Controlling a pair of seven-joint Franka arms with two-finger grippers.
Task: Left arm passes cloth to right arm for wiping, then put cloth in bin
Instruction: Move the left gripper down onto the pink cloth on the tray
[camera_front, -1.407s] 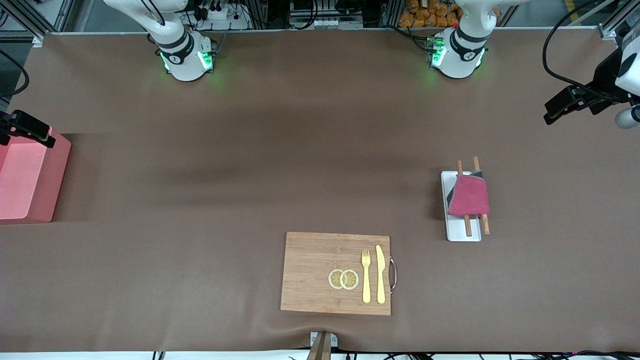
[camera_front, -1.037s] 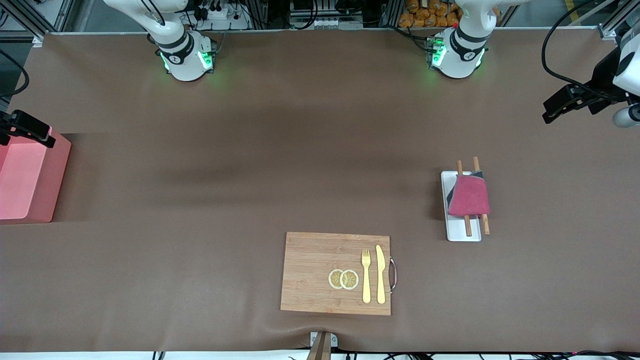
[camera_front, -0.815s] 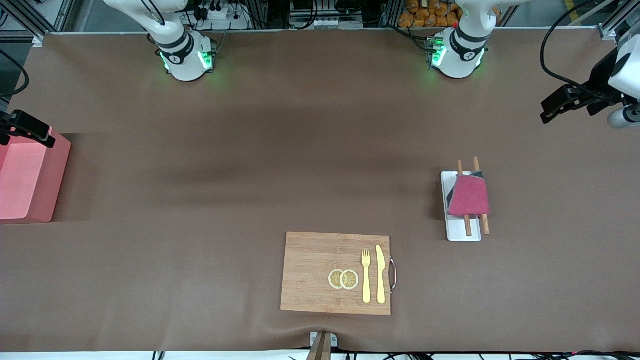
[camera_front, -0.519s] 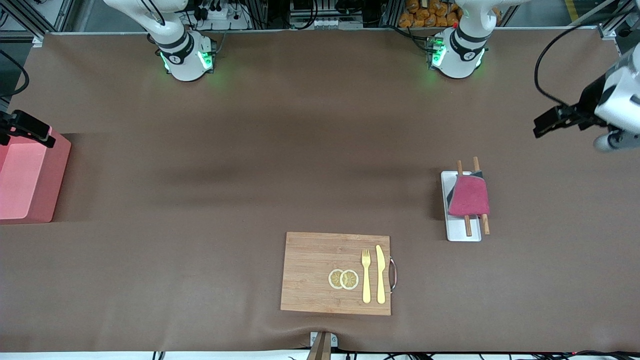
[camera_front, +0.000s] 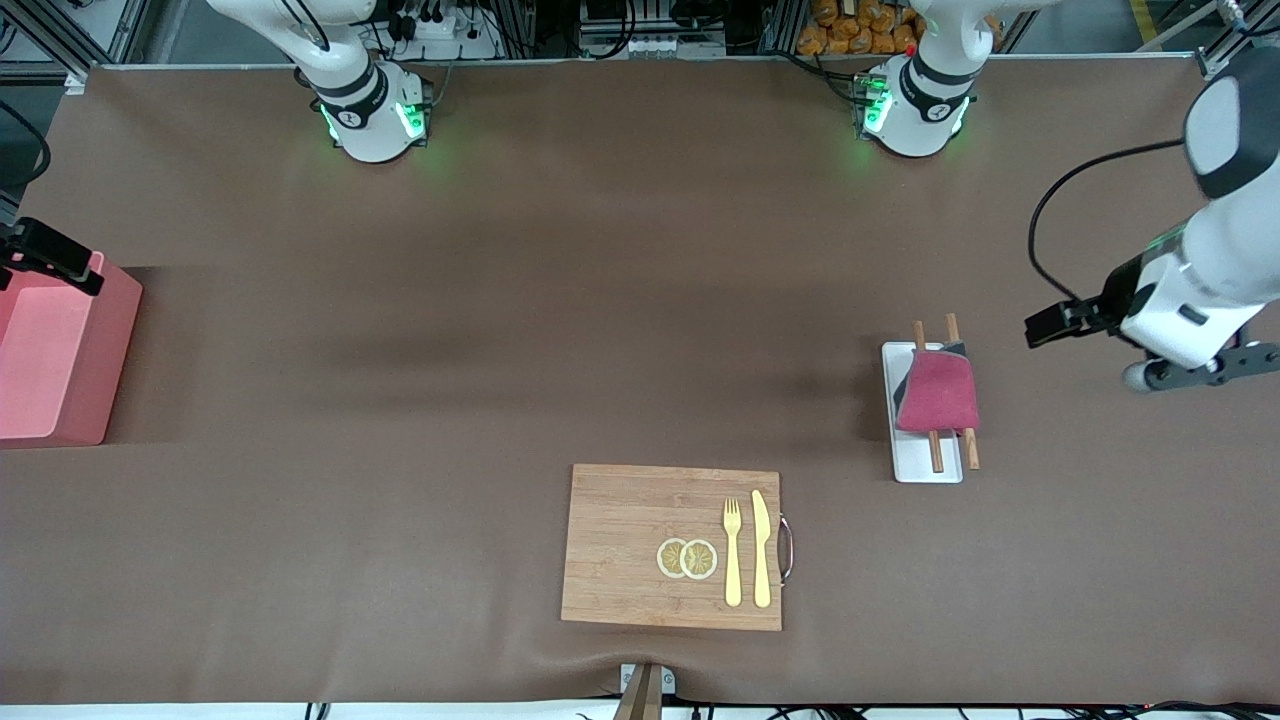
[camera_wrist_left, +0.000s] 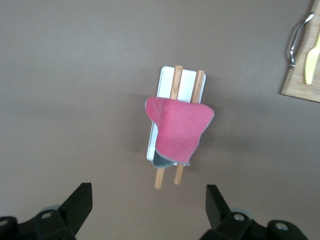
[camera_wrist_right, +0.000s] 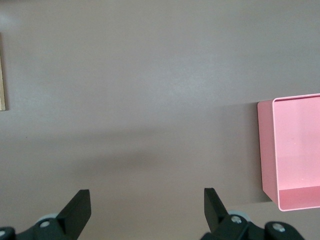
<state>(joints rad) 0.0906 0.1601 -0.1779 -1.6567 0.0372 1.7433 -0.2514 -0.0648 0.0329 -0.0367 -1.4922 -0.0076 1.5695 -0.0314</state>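
The cloth will next be grabbed by its pink middle with my left gripper, so its loose corners stay free for my right gripper to grab.
The crimson-pink cloth lies draped over two wooden sticks on a flat white tray. My left gripper hangs over the bare table beside the tray, toward the left arm's end. In the left wrist view it is open and empty, with the cloth ahead of the fingertips. My right gripper is open and empty over bare table next to the pink bin. The bin stands at the right arm's end of the table. The right arm waits.
A wooden board lies near the front edge with a yellow fork, a knife and two lemon slices on it. Its handle corner shows in the left wrist view.
My left arm has swung down from the table's end toward the tray with the cloth, its gripper still open. The right arm has barely moved. The cloth has not moved.
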